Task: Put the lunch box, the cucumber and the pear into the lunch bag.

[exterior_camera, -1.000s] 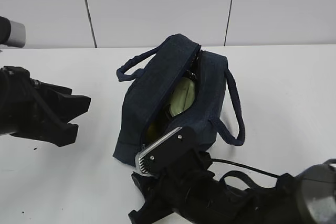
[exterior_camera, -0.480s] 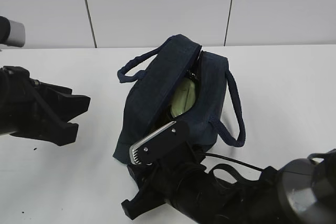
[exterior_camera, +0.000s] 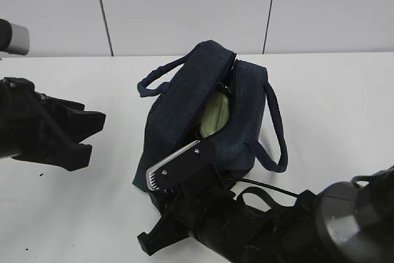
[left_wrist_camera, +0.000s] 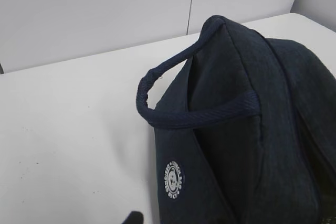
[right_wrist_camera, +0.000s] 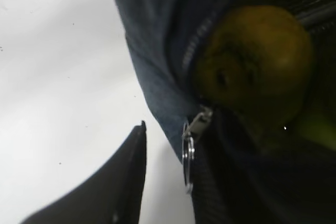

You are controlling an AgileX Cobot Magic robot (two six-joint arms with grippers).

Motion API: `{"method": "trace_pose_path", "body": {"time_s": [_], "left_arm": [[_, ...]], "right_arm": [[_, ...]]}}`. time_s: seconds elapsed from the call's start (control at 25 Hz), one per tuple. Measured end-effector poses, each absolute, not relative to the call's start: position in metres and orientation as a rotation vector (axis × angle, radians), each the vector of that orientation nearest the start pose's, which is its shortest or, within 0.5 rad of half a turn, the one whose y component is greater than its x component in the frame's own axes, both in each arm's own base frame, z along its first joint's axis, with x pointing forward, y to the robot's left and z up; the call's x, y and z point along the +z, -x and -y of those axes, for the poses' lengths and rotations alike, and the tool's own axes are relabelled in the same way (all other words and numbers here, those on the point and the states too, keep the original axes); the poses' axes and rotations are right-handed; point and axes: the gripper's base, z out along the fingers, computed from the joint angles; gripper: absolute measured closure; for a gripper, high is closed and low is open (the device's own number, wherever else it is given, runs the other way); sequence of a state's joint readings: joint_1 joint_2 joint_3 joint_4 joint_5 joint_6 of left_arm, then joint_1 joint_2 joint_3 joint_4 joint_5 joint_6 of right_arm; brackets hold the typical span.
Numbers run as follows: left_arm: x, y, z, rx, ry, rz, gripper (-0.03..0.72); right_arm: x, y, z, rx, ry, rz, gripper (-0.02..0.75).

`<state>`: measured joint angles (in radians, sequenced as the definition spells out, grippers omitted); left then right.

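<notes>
My right gripper grabs the zipper by its metal ring pull next, to zip the packed lunch bag shut.
The dark navy lunch bag stands mid-table with its top zipper open. The pale green lid of the lunch box shows inside it. In the right wrist view the yellow pear lies inside the bag's near end, just behind the metal ring pull. I cannot make out the cucumber. My right gripper is open at the bag's near end; one finger is left of the ring pull, the other is hidden. My left gripper is open and empty, left of the bag.
The bag's two loop handles hang out to either side. In the left wrist view one handle and a round white logo face me. A white wall rises behind the white table.
My right gripper has moved left and a little forward along the bag's near end, and now hides the pear in the exterior view. The left arm and the bag have not moved.
</notes>
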<state>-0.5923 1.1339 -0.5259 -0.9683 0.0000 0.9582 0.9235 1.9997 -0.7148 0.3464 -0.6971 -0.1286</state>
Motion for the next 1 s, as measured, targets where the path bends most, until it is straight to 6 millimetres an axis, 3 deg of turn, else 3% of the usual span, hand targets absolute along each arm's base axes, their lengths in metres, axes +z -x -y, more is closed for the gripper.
{"method": "trace_pose_path", "body": {"time_s": [0.16, 0.36, 0.64, 0.8, 1.0], "left_arm": [[0.244, -0.185, 0.124, -0.363, -0.606, -2.024, 0.442], [0.244, -0.185, 0.124, -0.363, -0.606, -2.024, 0.442], [0.244, -0.185, 0.124, -0.363, -0.606, -2.024, 0.442], [0.244, -0.185, 0.124, -0.363, -0.606, -2.024, 0.442], [0.244, -0.185, 0.124, -0.363, -0.606, -2.024, 0.442]], "right_arm": [[0.093, -0.222, -0.259, 0.410, 0.671, -2.010, 0.530], [0.093, -0.222, -0.258, 0.405, 0.647, -2.019, 0.724], [0.092, -0.220, -0.258, 0.405, 0.664, -2.069, 0.732], [0.108, -0.215, -0.257, 0.417, 0.712, -2.116, 0.732], [0.151, -0.206, -0.251, 0.439, 0.771, -2.095, 0.732]]}}
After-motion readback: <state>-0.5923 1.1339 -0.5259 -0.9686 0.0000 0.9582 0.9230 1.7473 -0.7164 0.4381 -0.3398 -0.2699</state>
